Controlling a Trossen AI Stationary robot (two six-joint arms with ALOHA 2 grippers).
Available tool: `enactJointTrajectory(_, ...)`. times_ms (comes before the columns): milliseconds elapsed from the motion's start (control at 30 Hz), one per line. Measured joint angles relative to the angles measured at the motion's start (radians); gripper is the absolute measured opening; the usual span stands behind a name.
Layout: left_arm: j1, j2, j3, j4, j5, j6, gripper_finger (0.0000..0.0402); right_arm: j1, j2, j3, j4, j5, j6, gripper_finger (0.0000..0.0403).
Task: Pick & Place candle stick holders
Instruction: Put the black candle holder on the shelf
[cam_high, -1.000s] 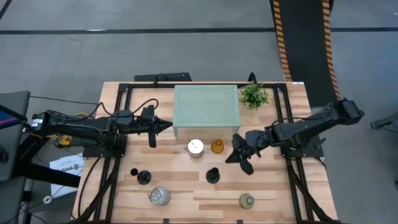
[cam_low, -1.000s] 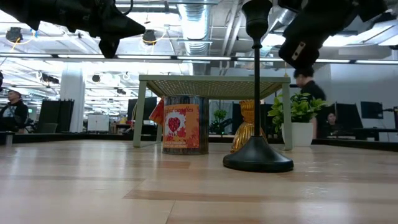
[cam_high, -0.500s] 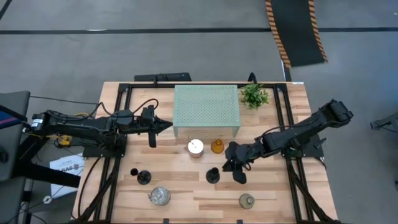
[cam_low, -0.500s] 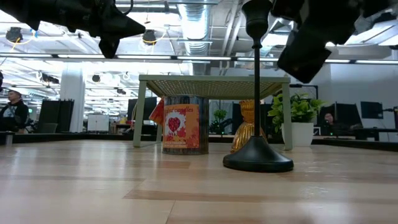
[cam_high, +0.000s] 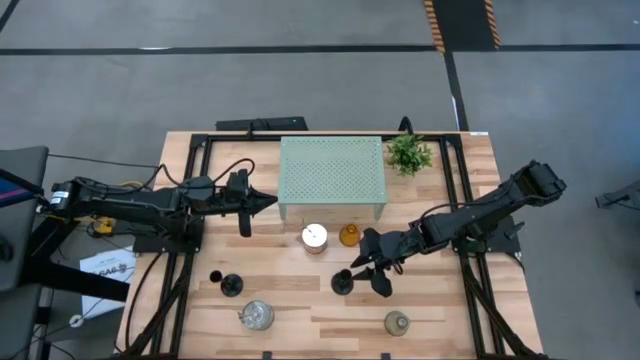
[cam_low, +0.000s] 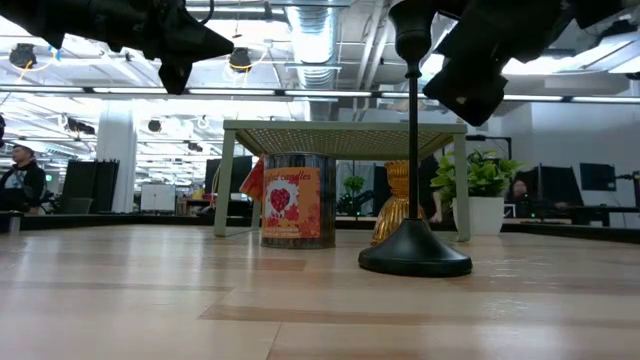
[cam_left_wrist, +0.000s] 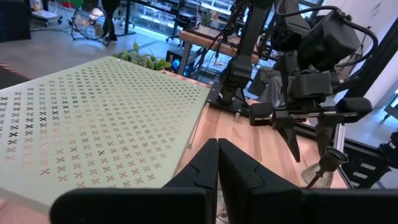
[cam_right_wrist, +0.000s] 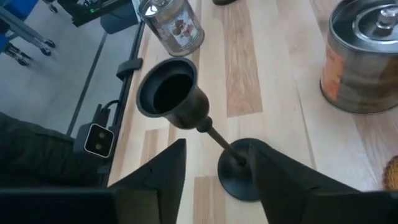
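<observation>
I need to move my right gripper forward before I close it on the black holder, because my fingers stop short of the stem (cam_right_wrist: 216, 135) below the cup (cam_right_wrist: 171, 93).
A slim black stemmed candle stick holder (cam_high: 342, 282) stands upright on its round base (cam_right_wrist: 239, 179) at the table's middle; its cup (cam_right_wrist: 166, 93) faces up. My right gripper (cam_high: 366, 270) is open beside it, both fingers still short of the stem (cam_right_wrist: 214, 134), touching nothing. A second black holder (cam_high: 231, 285), a clear glass one (cam_high: 256, 316), an amber one (cam_high: 349, 236) and a silvery tin (cam_high: 396, 322) stand on the table. My left gripper (cam_high: 268, 203) hovers shut, left of the stand.
The pale green perforated stand (cam_high: 332, 170) sits at the far middle, with a small potted plant (cam_high: 408, 153) to its right. A round tin (cam_high: 314, 238) stands in front of the stand, next to the amber holder. Bare wood lies along the near edge.
My right gripper has moved toward the table's left and near edge and sunk a little, closing in on the black stemmed holder, and its fingers have opened. The holder has kept still.
</observation>
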Motion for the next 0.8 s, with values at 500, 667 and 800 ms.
enactJointTrajectory(500,0.000,0.000,0.000,0.000,0.000,0.000,0.0011,0.018,0.149,-0.001,0.082,-0.001,0.045,0.0201)
enactJointTrajectory(667,0.000,0.000,0.000,0.000,0.000,0.000,0.0011,0.023,0.163,0.000,0.176,0.000,0.060,0.0190)
enactJointTrajectory(800,0.000,0.000,0.000,0.000,0.000,0.000,0.0011,0.023,0.161,0.001,0.182,0.010,0.064,0.0180)
